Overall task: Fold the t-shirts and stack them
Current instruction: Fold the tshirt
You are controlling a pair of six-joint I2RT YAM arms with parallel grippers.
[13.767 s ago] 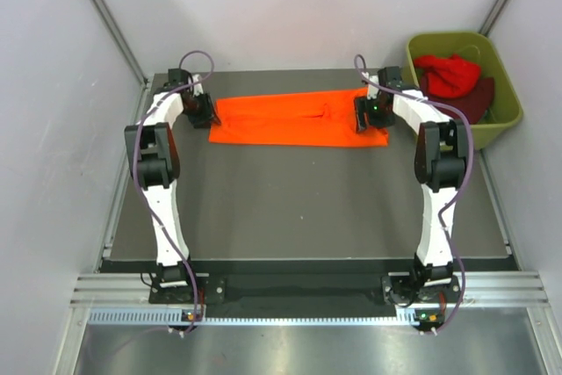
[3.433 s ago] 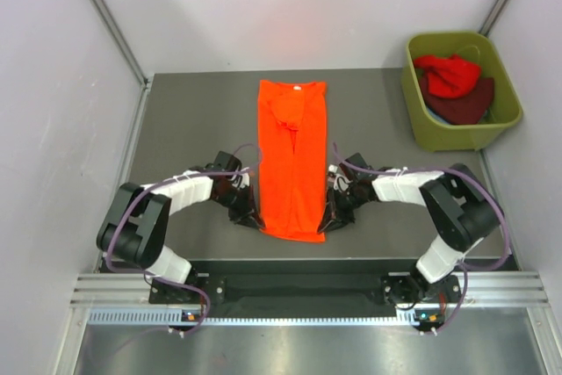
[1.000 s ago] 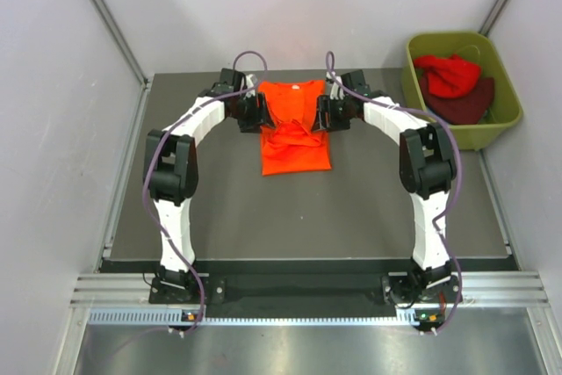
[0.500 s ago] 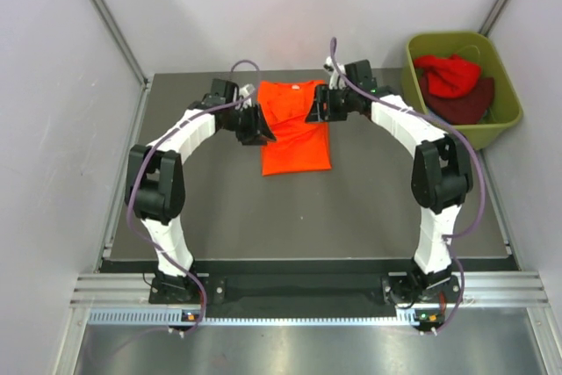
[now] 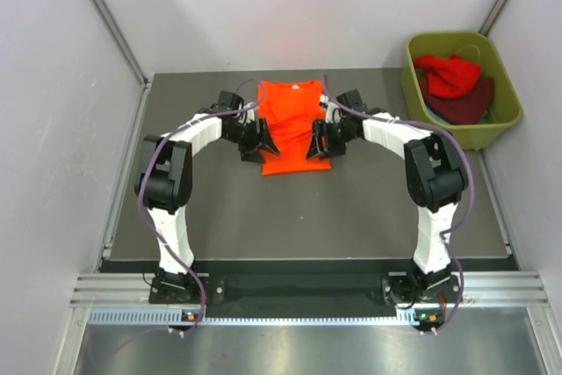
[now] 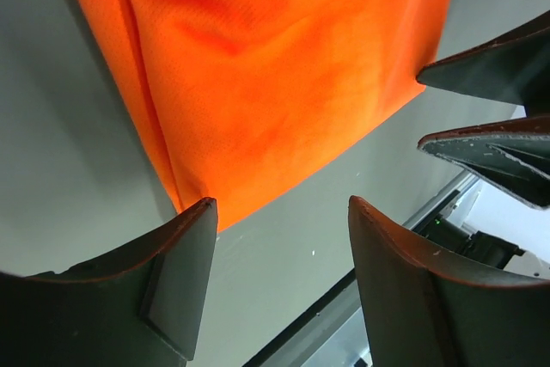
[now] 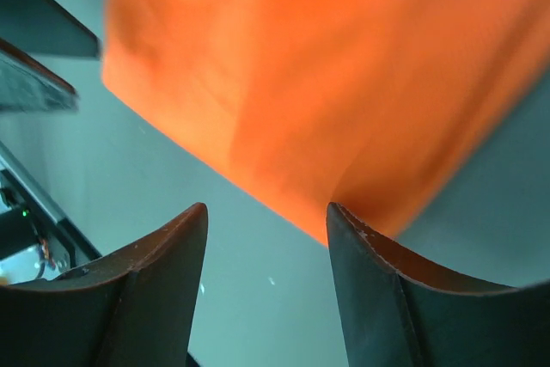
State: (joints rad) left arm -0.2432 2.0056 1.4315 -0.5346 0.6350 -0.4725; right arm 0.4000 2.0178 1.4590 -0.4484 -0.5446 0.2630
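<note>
My right gripper grabs the orange t-shirt's near corner (image 5: 328, 166) next, to fold the t-shirt's near edge over while my left gripper takes the t-shirt's other near corner.
The bright orange t-shirt (image 5: 292, 126) lies folded into a small rectangle at the back middle of the table. My left gripper (image 5: 255, 146) is open and empty at its near-left corner. My right gripper (image 5: 314, 147) is open and empty at its near-right corner. In the left wrist view the shirt's folded edge (image 6: 284, 83) lies just beyond my open fingers (image 6: 185, 277). In the right wrist view the orange cloth (image 7: 326, 75) lies just beyond my open fingers (image 7: 369, 290). A red t-shirt (image 5: 449, 74) and a dark maroon one (image 5: 467, 106) lie in the tub.
The olive-green plastic tub (image 5: 419, 120) stands at the back right, on the table's corner. The dark grey table (image 5: 299, 208) has grey walls on the left, back and right. The table's front edge has a metal rail (image 5: 307, 292).
Both grippers have moved from the shirt's far part toward me, down to its near corners. The shirt lies folded as half a second ago, a little flatter.
</note>
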